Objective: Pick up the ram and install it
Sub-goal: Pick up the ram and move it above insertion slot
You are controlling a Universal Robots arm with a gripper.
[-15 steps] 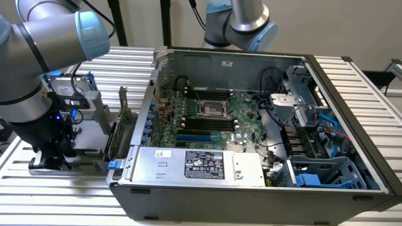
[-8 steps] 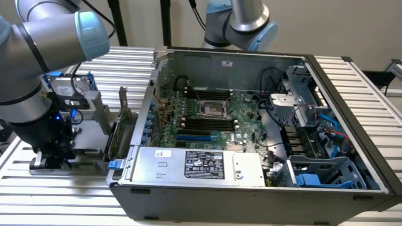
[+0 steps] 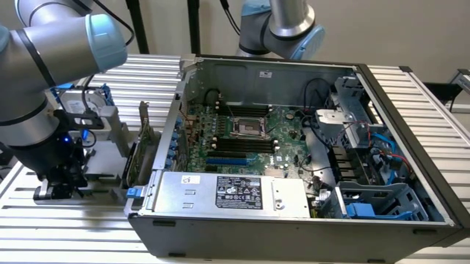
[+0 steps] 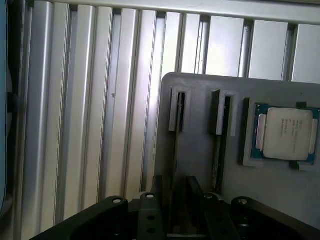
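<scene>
My gripper should pick up the ram next, and it needs to take it by its exposed middle (image 4: pixel 174 192), where both sides of the ram are free. The bracket of the grey holder closes around the end of the ram.
The ram (image 4: pixel 175 150) stands on edge in a slot of a grey holder (image 4: pixel 200 90), seen as a thin dark strip in the wrist view. My gripper (image 4: pixel 178 207) is right over it, open, with one finger on each side of the strip and a gap still showing. A second thin stick (image 4: pixel 220 145) stands in the neighbouring slot. In the exterior view my gripper (image 3: pixel 63 187) is low over the holder (image 3: pixel 103 190), at the left of the open computer case. The black memory slots (image 3: pixel 235 144) lie on the motherboard inside the case.
A processor chip (image 4: pixel 287 132) rests in a pocket of the holder beside the slots. A green expansion card (image 3: pixel 141 146) stands upright between the holder and the case wall (image 3: pixel 176 126). A hard drive with blue rails (image 3: pixel 85 104) stands behind my arm. A second arm (image 3: pixel 283 27) hangs behind the case.
</scene>
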